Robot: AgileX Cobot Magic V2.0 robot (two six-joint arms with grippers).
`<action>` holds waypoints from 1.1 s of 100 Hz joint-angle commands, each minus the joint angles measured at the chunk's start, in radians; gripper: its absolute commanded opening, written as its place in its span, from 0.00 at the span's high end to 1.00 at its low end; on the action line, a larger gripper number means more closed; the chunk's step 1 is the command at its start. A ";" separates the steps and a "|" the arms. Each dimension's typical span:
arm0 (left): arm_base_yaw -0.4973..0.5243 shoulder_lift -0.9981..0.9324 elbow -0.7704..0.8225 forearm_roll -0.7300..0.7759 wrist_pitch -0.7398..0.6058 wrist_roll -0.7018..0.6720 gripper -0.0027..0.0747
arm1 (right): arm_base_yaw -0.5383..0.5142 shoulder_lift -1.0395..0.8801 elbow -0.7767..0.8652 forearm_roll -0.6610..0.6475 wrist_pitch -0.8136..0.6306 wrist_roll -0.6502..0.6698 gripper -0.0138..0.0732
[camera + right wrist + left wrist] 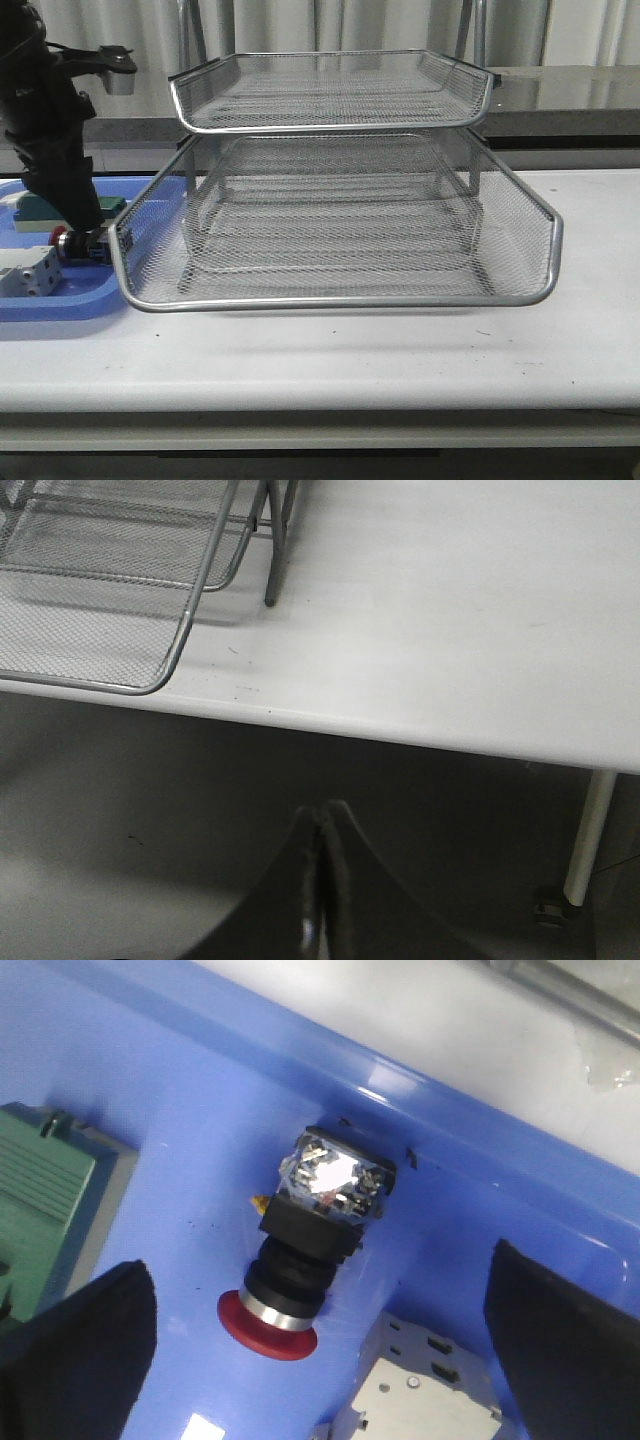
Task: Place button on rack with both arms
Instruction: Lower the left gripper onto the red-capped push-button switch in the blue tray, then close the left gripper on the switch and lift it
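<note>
My left gripper moves lower before it closes on the button, since its fingers stop above the black button body (92, 246) in the blue tray (70, 305).
The button (300, 1260), with a red head, black body and a shiny contact block, lies on its side in the flat blue tray (200, 1110). My left gripper (320, 1360) is open just above it, its dark fingers (85, 1345) wide apart on either side. In the front view the left arm (50, 130) reaches down over the button (68, 242) at the far left. The silver wire-mesh rack (340, 200) stands mid-table, its lower tray slid forward. My right gripper (322, 825) is shut and empty, off the table's front edge, and does not show in the front view.
In the blue tray (60, 300) a green block (40, 1200) lies on one side of the button and a white-grey terminal block (420, 1390) on the other, close to the head. The rack's corner and leg (270, 570) show in the right wrist view, with the white table edge (400, 730).
</note>
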 commanded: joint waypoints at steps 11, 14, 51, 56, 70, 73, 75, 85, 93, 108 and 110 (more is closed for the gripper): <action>-0.007 -0.027 -0.032 -0.010 -0.037 0.022 0.15 | -0.005 0.008 -0.034 -0.002 -0.054 -0.002 0.92; -0.007 -0.023 -0.032 -0.010 -0.044 0.024 0.15 | -0.005 0.008 -0.034 -0.002 -0.054 -0.002 0.92; -0.007 0.032 -0.032 -0.010 -0.087 0.045 0.15 | -0.005 0.008 -0.034 -0.002 -0.054 -0.002 0.92; -0.007 0.038 -0.032 -0.010 -0.095 0.045 0.15 | -0.005 0.008 -0.034 -0.002 -0.054 -0.002 0.92; -0.007 0.047 -0.032 -0.010 -0.111 0.045 0.15 | -0.005 0.008 -0.034 -0.002 -0.053 -0.002 0.92; -0.007 0.047 -0.032 -0.010 -0.116 0.045 0.15 | -0.005 0.008 -0.034 -0.002 -0.053 -0.002 0.92; -0.007 0.047 -0.032 -0.010 -0.122 0.045 0.15 | -0.005 0.008 -0.034 -0.002 -0.053 -0.002 0.92; -0.007 0.047 -0.032 -0.011 -0.129 0.045 0.15 | -0.005 0.008 -0.034 -0.002 -0.053 -0.002 0.92; -0.007 0.047 -0.032 -0.013 -0.129 0.045 0.15 | -0.005 0.008 -0.034 -0.002 -0.053 -0.002 0.92; -0.007 0.047 -0.032 -0.015 -0.129 0.047 0.15 | -0.005 0.008 -0.034 -0.002 -0.053 -0.002 0.92; -0.007 0.047 -0.032 -0.015 -0.129 0.047 0.15 | -0.005 0.008 -0.034 -0.002 -0.053 -0.002 0.92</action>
